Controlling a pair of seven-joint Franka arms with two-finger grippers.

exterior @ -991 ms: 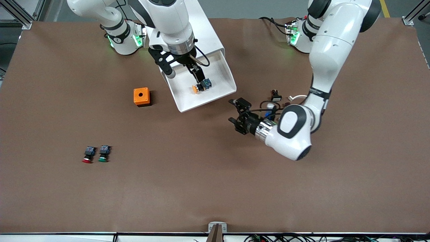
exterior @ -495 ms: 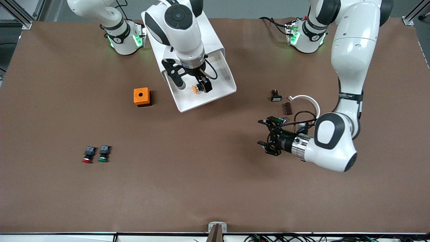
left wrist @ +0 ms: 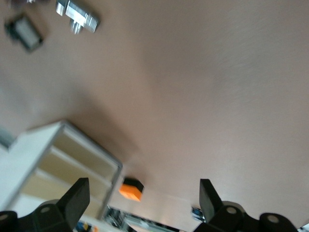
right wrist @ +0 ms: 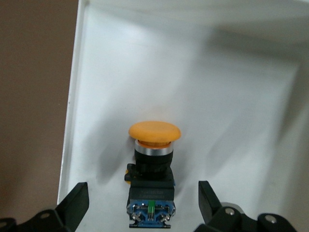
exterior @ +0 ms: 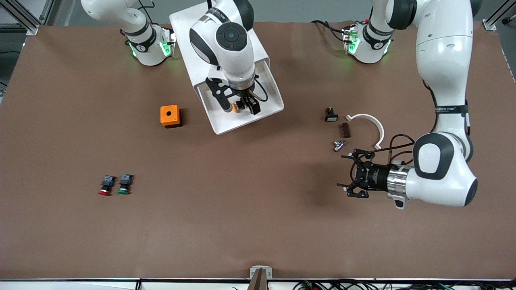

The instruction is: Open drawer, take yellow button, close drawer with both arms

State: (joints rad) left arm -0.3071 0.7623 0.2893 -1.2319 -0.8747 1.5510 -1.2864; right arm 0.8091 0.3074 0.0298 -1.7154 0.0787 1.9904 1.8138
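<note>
My right gripper should close on the button's body (right wrist: 150, 188) now, because the gripper's fingers are beside the button's body on the bottom of the drawer.
The drawer (exterior: 225, 123) is pulled out of the white cabinet (exterior: 260, 50) toward the front camera. The orange-yellow-capped button (exterior: 236, 106) lies on its side on the drawer floor (right wrist: 217, 96). In the right wrist view the button (right wrist: 153, 159) lies between the fingers. My right gripper (exterior: 241, 107) is open, low in the drawer, one finger on each side of the button's body, not touching it; it also shows in its own view (right wrist: 142, 191). My left gripper (exterior: 346, 172) is open and empty over bare table toward the left arm's end; its own view (left wrist: 143, 193) shows nothing between the fingers.
An orange box (exterior: 169, 116) with a hole stands beside the drawer. A red-capped button (exterior: 105, 186) and a green-capped button (exterior: 124, 184) lie nearer the front camera. A black switch (exterior: 331, 114), brown piece (exterior: 344, 129), curved white handle (exterior: 371, 123) and metal part (exterior: 339, 145) lie near the left gripper.
My left arm has drawn away from the drawer front toward its own end of the table and the front camera. My right gripper has come down around the button, still open.
</note>
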